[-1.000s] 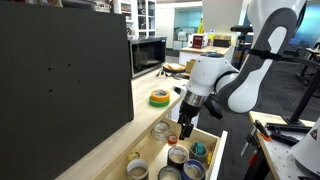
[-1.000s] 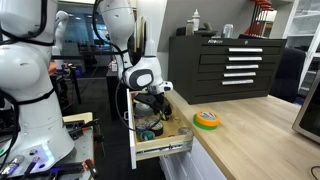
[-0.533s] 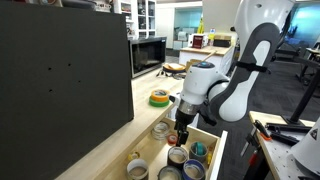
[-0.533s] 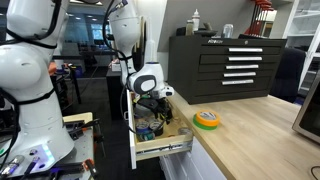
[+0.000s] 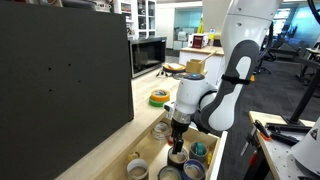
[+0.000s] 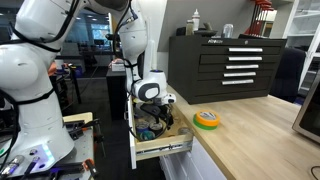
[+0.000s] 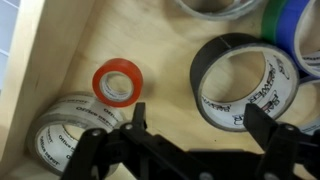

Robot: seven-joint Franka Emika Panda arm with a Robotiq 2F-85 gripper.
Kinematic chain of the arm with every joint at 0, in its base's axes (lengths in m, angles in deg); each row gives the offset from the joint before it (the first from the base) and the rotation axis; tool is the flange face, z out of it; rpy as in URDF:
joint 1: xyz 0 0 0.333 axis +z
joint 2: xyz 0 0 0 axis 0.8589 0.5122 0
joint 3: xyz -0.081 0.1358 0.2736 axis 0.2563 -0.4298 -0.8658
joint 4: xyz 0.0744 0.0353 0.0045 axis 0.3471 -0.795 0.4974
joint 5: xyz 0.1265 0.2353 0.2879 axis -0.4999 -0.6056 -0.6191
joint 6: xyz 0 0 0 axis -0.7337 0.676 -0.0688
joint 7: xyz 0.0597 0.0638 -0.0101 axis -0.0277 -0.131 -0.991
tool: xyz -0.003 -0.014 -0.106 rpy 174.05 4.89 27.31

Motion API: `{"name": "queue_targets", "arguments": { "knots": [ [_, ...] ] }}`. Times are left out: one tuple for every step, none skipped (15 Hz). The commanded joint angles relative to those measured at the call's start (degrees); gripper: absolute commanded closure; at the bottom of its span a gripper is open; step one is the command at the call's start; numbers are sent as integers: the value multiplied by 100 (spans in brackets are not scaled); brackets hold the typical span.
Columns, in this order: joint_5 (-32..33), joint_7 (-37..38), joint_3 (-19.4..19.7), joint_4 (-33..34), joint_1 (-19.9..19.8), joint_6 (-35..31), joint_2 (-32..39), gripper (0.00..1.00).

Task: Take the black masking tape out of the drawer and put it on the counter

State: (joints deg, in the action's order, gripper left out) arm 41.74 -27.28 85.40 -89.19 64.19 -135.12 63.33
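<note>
My fingers are above the black masking tape point(image 7: 212, 55) and its side, so they would miss if I closed now. My gripper needs to first go lower.
The black masking tape point(image 7: 212, 55), a black roll with a white printed core, lies flat on the drawer's point(image 7: 165, 55) wooden floor in the wrist view. My gripper point(image 7: 200, 120) is open right above it. The right finger hangs over the roll's lower right rim, and the left finger is over bare floor to its left. In both exterior views the gripper point(image 5: 178, 141) point(image 6: 156, 114) reaches down into the open drawer point(image 5: 218, 152) point(image 6: 163, 149) beside the counter point(image 5: 142, 115) point(image 6: 250, 140). The black roll can be picked out just below the gripper in the first exterior view.
A red roll point(image 7: 118, 82), a clear roll point(image 7: 62, 135), a blue-and-green roll point(image 7: 288, 18) and a grey roll point(image 7: 215, 8) lie around the black one. A yellow-and-green roll point(image 5: 159, 98) point(image 6: 207, 119) sits on the counter. A microwave point(image 5: 150, 52) stands further back.
The arm has come down and moved along the drawer, so the gripper has gone from above the rolls to low among them. The jaws stay open.
</note>
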Motion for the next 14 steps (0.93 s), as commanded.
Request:
{"name": "queue_targets", "arguments": {
  "knots": [
    [-36, 27, -206, 248, -237, -22, 314, 0],
    [-27, 14, -236, 282, -274, -33, 373, 0],
    [-18, 6, -250, 306, -291, -31, 421, 0],
    [-1, -12, -262, 326, -307, -44, 459, 25],
    [14, -21, -247, 337, -294, -48, 488, 26],
    [10, -11, -240, 347, -285, -47, 502, 33],
    [9, -13, -253, 352, -297, -43, 511, 40],
    [9, -16, -263, 353, -305, -33, 514, 47],
    [8, -18, -276, 342, -320, -34, 504, 53],
    [7, -24, -301, 328, -347, -28, 493, 59],
    [9, -30, -321, 308, -368, -13, 472, 66],
    [12, -31, -327, 287, -373, -22, 455, 72],
    [16, -64, -417, 261, -464, -3, 422, 80],
    [18, -71, -443, 239, -489, -2, 399, 85]
  ]
}}
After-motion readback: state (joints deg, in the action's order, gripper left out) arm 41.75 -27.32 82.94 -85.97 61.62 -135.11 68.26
